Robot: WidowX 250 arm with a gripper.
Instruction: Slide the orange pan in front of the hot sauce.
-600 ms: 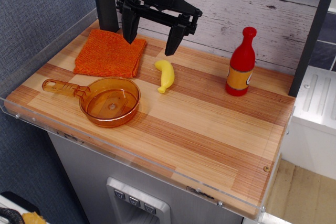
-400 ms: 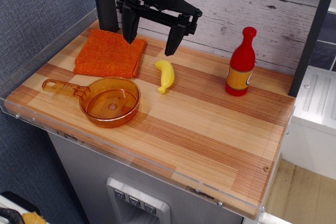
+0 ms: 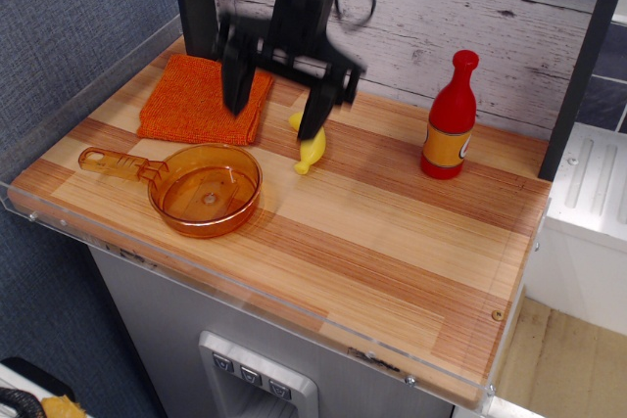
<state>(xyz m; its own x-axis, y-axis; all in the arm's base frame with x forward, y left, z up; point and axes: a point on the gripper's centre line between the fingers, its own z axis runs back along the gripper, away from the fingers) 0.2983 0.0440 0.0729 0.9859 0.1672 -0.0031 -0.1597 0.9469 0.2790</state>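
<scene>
My gripper grabs the pan by the rim of its side (image 3: 260,181) next, since the pan's bowl (image 3: 208,195) is too wide and round to grab.
The orange pan (image 3: 204,189) is a see-through amber pan on the wooden table at the front left, its long handle (image 3: 110,162) pointing left. The hot sauce (image 3: 450,120) is a red bottle with an orange-yellow label, standing upright at the back right. My black gripper (image 3: 273,113) hangs open and empty above the table, over the gap between the cloth and the banana, behind the pan. It is blurred by motion.
A square orange woven cloth (image 3: 201,98) lies at the back left. A yellow banana (image 3: 312,144) lies mid-table, partly behind my right finger. A dark post (image 3: 196,2) stands at the back left. A clear plastic rim (image 3: 245,286) edges the table front.
My gripper has moved down and forward, toward the pan, staying open. The pan, bottle, banana and cloth have not moved.
</scene>
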